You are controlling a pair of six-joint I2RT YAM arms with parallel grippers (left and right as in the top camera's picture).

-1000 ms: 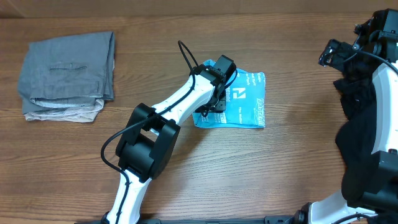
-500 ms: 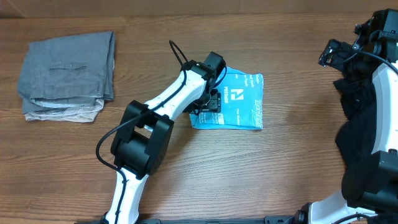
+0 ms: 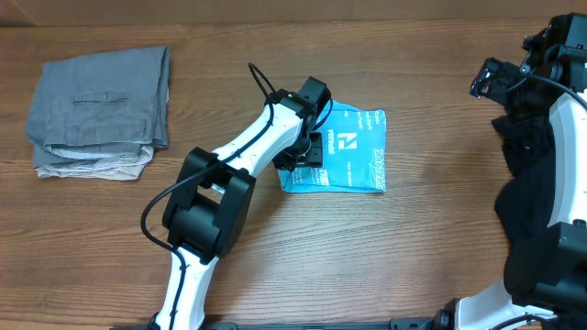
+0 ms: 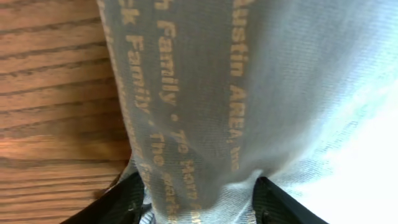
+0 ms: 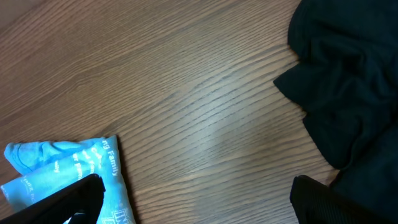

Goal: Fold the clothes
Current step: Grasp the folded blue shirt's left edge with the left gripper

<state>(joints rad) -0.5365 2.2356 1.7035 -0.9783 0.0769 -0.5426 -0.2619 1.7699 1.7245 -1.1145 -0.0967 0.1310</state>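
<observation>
My left gripper grabs the folded T-shirt by its edge nearest the grey trousers next, bunching cloth, to stack the T-shirt on the trousers.
The light blue T-shirt (image 3: 353,156) lies folded into a small rectangle at the table's middle, its white lettering up. My left gripper (image 3: 310,151) sits over its left edge. In the left wrist view the shirt's cloth (image 4: 249,93) fills the gap of the left gripper (image 4: 199,196), bunched between both black fingers (image 4: 118,202). A crumpled black garment (image 3: 537,183) lies at the right edge, partly under the right arm. My right gripper (image 5: 199,199) hangs open above bare wood, the black garment (image 5: 348,81) to its right and the T-shirt (image 5: 68,168) to its left.
Folded grey trousers (image 3: 101,96) rest on a beige garment (image 3: 92,167) at the far left. The left arm's white links and black cable stretch from the front edge to the shirt. Bare wood lies between the shirt and the black garment.
My left gripper has shifted left along the T-shirt, and the shirt slid slightly left with it. The right arm has not moved.
</observation>
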